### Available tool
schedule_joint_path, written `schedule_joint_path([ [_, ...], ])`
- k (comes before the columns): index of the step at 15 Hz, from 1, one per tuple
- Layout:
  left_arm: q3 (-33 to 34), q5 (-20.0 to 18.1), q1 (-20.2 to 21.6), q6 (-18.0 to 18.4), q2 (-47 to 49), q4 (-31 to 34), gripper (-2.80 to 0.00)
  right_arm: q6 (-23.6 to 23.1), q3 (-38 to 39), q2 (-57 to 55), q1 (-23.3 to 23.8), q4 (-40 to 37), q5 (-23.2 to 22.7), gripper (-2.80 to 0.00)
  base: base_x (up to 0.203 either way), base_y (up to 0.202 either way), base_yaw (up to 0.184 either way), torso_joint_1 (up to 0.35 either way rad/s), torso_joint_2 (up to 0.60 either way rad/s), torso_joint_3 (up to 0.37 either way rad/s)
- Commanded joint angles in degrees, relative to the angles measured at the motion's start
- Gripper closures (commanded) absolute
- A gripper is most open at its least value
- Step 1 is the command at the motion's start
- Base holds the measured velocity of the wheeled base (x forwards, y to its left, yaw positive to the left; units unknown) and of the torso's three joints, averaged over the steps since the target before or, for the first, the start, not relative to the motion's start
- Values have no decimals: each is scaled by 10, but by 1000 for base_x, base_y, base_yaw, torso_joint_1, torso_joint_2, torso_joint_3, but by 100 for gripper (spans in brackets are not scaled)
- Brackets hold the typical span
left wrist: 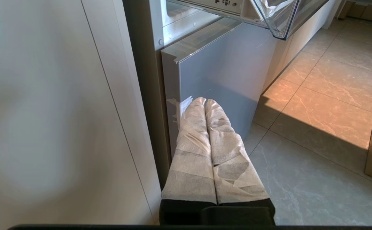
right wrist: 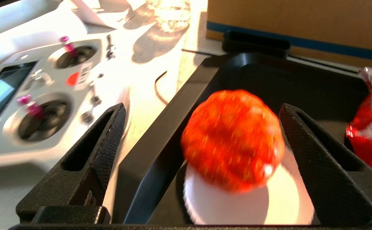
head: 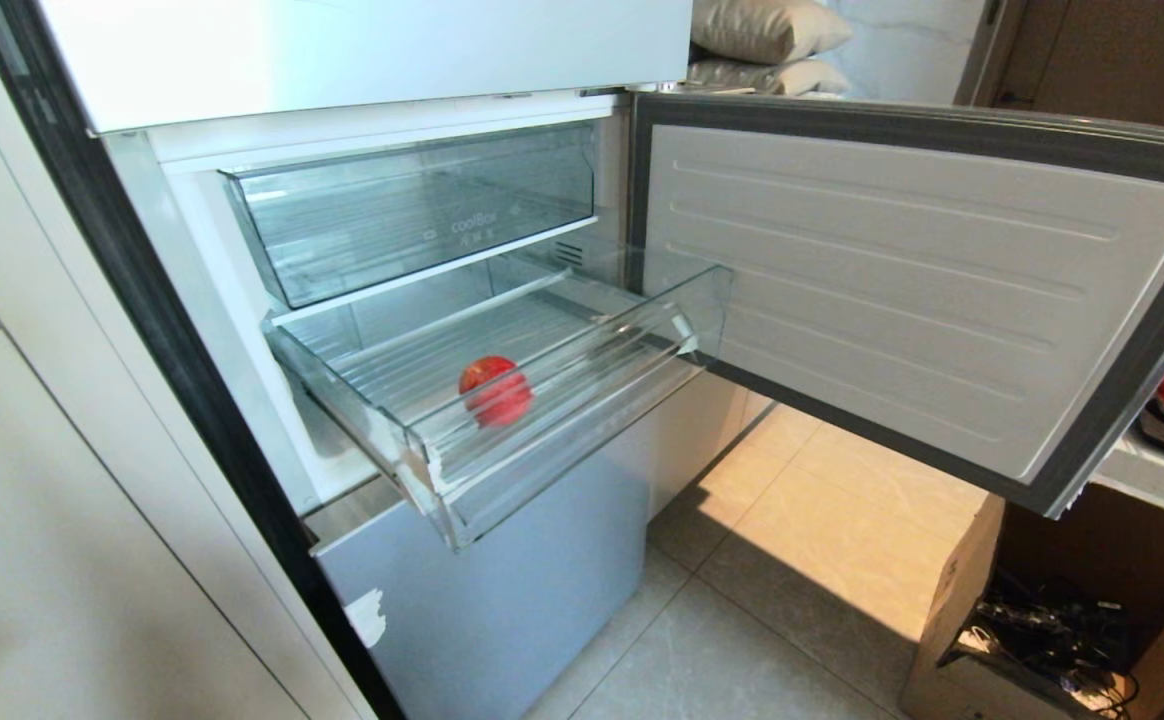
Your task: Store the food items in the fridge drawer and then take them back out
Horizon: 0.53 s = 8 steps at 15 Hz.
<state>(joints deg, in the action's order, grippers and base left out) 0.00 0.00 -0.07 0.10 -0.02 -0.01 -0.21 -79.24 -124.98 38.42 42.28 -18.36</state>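
My right fingers are above the red-orange fruit in the right wrist view, the black tray's rim (right wrist: 156, 143) between them. They need to lower, then close.
The clear fridge drawer (head: 582, 400) is pulled out of the open fridge, and a round red fruit (head: 495, 390) lies on its floor near the front lip. A second red-orange ribbed fruit (right wrist: 234, 140) sits on a white round base (right wrist: 224, 201) in a black tray (right wrist: 179, 105). My right gripper (right wrist: 202, 107) is open, one finger on each side of that fruit and neither touching it; its fingertips just show at the right edge of the head view. My left gripper (left wrist: 203, 102) is shut and empty, parked low by the pale-blue lower door (left wrist: 224, 73), below the drawer's corner (left wrist: 278, 19).
The fridge door (head: 922, 290) stands swung open to the right. A clear bin (head: 412, 220) sits above the drawer. A white remote controller (right wrist: 39, 95) lies beside the tray, a red wrapped pack (right wrist: 371, 137) lies in it, and a cardboard box (right wrist: 301, 22) stands behind.
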Motion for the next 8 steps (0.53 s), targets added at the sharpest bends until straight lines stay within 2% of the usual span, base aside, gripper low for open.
schedule_joint_path([
  [1,0,0,0,0,0,-1,0,-1,-36,-35,1,2,10,-280,0,0,0,0,0,0],
  [8,0,0,0,0,0,0,0,-1,-68,-77,0,3,19,-280,0,0,0,0,0,0],
])
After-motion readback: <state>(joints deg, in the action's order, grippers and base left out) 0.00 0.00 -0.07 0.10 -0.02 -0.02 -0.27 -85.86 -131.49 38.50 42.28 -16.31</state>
